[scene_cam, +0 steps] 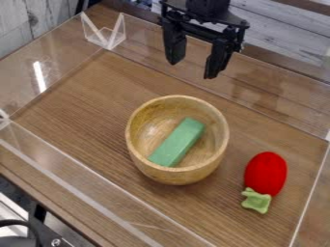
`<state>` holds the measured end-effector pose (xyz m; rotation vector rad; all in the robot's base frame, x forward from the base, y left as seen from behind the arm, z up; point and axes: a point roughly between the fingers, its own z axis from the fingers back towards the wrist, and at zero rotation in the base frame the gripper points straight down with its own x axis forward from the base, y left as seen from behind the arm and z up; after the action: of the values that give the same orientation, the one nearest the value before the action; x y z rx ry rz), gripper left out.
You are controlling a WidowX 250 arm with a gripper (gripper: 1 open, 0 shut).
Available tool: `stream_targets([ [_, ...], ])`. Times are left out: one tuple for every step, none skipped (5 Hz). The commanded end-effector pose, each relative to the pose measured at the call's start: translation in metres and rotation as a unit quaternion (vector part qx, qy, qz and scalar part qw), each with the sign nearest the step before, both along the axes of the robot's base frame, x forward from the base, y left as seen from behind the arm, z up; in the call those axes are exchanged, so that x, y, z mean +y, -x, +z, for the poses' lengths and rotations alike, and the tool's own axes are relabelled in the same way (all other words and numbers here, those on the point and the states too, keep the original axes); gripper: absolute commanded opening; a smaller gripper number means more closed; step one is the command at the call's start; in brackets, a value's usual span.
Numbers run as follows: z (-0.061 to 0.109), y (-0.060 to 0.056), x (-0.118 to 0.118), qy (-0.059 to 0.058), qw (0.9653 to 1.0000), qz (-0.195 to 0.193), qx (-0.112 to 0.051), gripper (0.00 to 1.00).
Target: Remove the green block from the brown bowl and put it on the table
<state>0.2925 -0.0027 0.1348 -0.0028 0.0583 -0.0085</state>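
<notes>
The green block (178,142) needs to come out of the brown bowl, so my gripper will grab it by its long sides next and lift it out.
The brown bowl (178,165) stands on the table (91,106), a little right of the middle. Inside it lies the green block (178,142), a flat light-green bar set diagonally on the bowl's bottom. My gripper (194,60) hangs above the far part of the table, behind the bowl and well clear of it. Its two black fingers point down, stand apart and hold nothing.
A red rounded toy (265,172) with a small green leaf (257,202) lies just right of the bowl near the front edge. Clear acrylic walls (39,72) ring the tabletop, with a folded clear piece (103,32) at the back left.
</notes>
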Motion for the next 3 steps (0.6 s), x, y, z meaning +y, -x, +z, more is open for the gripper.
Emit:
stream_targets([
  [-0.007,0.001,0.010,0.000,0.9999,-0.008,0.013,1.00],
  [-0.013,0.012,0.011,-0.001,0.9997,-0.009,0.023,1.00],
  [-0.017,0.020,0.015,-0.001,0.9996,-0.002,0.029,1.00],
])
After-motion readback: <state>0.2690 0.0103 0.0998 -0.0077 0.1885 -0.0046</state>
